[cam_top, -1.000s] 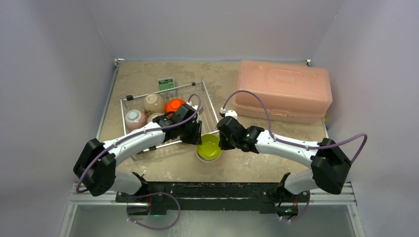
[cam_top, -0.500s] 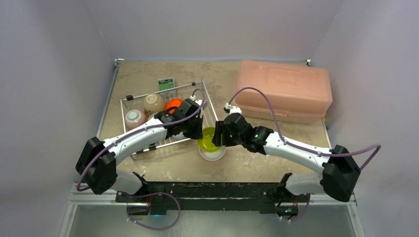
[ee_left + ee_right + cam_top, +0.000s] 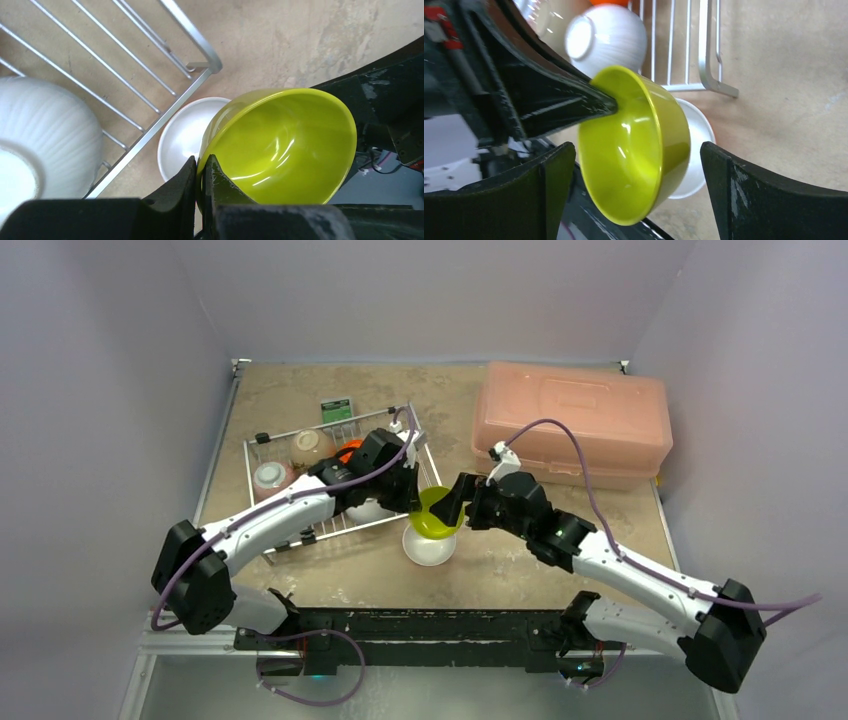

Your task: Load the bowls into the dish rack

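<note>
The green bowl is held in my left gripper outside the rack [image 3: 248, 455], and my right gripper will next grab it across the bowl's rim and base, away from my left gripper, to load it.
The lime-green bowl [image 3: 435, 512] hangs tilted above the table, with my left gripper [image 3: 410, 498] shut on its rim. In the left wrist view the left gripper [image 3: 200, 167] pinches the lime-green bowl [image 3: 280, 145] by its near edge. My right gripper [image 3: 636, 149] is open, one finger on each side of the green bowl [image 3: 634, 165], touching nothing. A white bowl [image 3: 428, 548] sits on the table right below. The dish rack [image 3: 248, 455] holds a beige bowl [image 3: 312, 447], an orange bowl [image 3: 350, 450], a patterned bowl [image 3: 272, 478] and an upturned white ribbed bowl [image 3: 45, 130].
A pink translucent box [image 3: 570, 420] stands at the back right. A small green card [image 3: 336, 408] lies behind the rack. The rack's near corner [image 3: 210, 65] is close beside the white bowl [image 3: 182, 135]. Walls close in the table on three sides.
The green bowl has come up out of the white bowl and tipped on its side in the left gripper. The right gripper has opened, let go of it and drawn back to the right.
</note>
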Motion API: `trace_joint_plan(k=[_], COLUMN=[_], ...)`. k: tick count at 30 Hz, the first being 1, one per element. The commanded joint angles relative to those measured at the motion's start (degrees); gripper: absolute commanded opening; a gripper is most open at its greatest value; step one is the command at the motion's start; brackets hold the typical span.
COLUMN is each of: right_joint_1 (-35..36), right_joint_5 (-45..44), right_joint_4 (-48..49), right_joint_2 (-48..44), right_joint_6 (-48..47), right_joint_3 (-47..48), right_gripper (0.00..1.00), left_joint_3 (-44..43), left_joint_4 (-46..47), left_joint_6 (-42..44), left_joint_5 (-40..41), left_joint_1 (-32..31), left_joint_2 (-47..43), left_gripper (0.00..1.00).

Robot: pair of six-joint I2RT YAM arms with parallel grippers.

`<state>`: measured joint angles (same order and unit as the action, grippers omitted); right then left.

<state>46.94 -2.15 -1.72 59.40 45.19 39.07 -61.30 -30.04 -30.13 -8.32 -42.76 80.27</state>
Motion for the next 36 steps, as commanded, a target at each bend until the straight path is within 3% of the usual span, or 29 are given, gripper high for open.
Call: trace_joint_plan(k=[1,7,12,16,21,24,32,36], right_joint_1=[-1.46,-5.22,-7.63,-7.99,-8.53,-8.61,-8.61,-8.62], right_joint_5=[1.75,7.71,16.43,18.31,17.35,15.94,13.35,14.31], right_joint_4=[10.33,23.36,34.53,40.47,41.98,41.81,38.42,38.4], right_joint_2=[-4.21,-5.28,-0.96,0.41,-1.46,-3.19,-5.64,-5.12], right_joint_6=[5.99,14.49,17.41,17.78,17.51,17.21,16.04,14.91], right_joint_3=[-2.79,-7.38,-8.74,-9.12,-10.05,-10.59,-10.86,-9.91], right_gripper=[0.98,0.98,0.92,0.86,0.96,0.96,0.8,0.65], left_joint_3=[-4.42,-5.78,-8.03,-8.79,-8.8,-8.73,-8.16,-7.49], left_joint_4=[4.48,9.4,10.42,10.9,11.42,11.39,10.98,11.48], left_joint_6=[2.33,1.88,2.62,2.41,1.58,1.39,1.18,0.87], left_joint_5=[-4.46,-17.29,-22.28,-24.6,-26.09,-25.97,-23.69,-23.48], left_joint_1=[1.79,10.37,12.32,12.77,12.94,12.89,13.03,13.06], left_joint_2=[-1.87,-2.47,-2.22,-1.6,-1.76,-1.89,-2.21,-2.22], left_gripper=[0.0,0.0,0.0,0.0,0.0,0.0,0.0,0.0])
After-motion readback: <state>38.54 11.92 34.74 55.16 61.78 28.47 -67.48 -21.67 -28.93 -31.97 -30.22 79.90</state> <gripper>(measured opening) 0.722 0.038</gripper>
